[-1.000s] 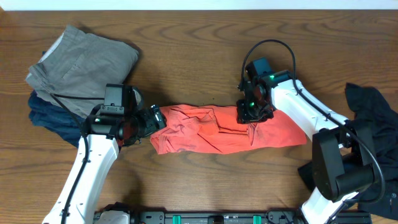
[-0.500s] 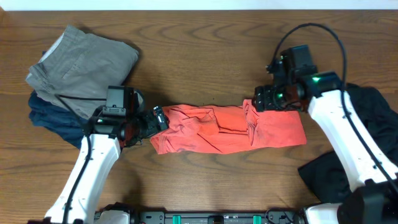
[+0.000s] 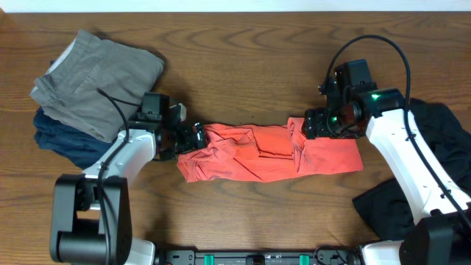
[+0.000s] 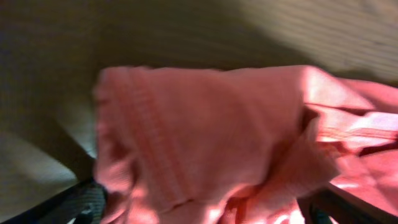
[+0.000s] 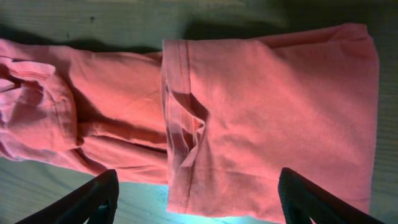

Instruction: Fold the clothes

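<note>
The left gripper will next fold the coral-red T-shirt over its flat folded part, so it needs to grab the coral-red T-shirt's rumpled end (image 3: 199,153) (image 4: 194,186).
The coral-red T-shirt (image 3: 257,154) lies on the wooden table as a long, rumpled strip, with its right part folded over flat. No lettering shows. My left gripper (image 3: 197,137) sits at the shirt's left end. In the left wrist view the shirt (image 4: 217,124) fills the lower middle and right of the frame, with bare table at the top and left, and bunches between the wide-spread fingers of that gripper (image 4: 208,208). My right gripper (image 3: 313,126) hovers over the back edge of the folded right part. Its wrist view shows the shirt (image 5: 280,112) below the open gripper (image 5: 205,199), with nothing between the fingers.
A grey garment (image 3: 99,77) lies on a navy one (image 3: 62,140) at the back left. A black garment (image 3: 434,162) is heaped at the right edge, under the right arm. Bare wood table (image 3: 235,59) stretches behind the shirt.
My right gripper opened, let go of the shirt's folded edge near the middle and moved right and back. My left gripper shifted slightly right onto the shirt's left end.
</note>
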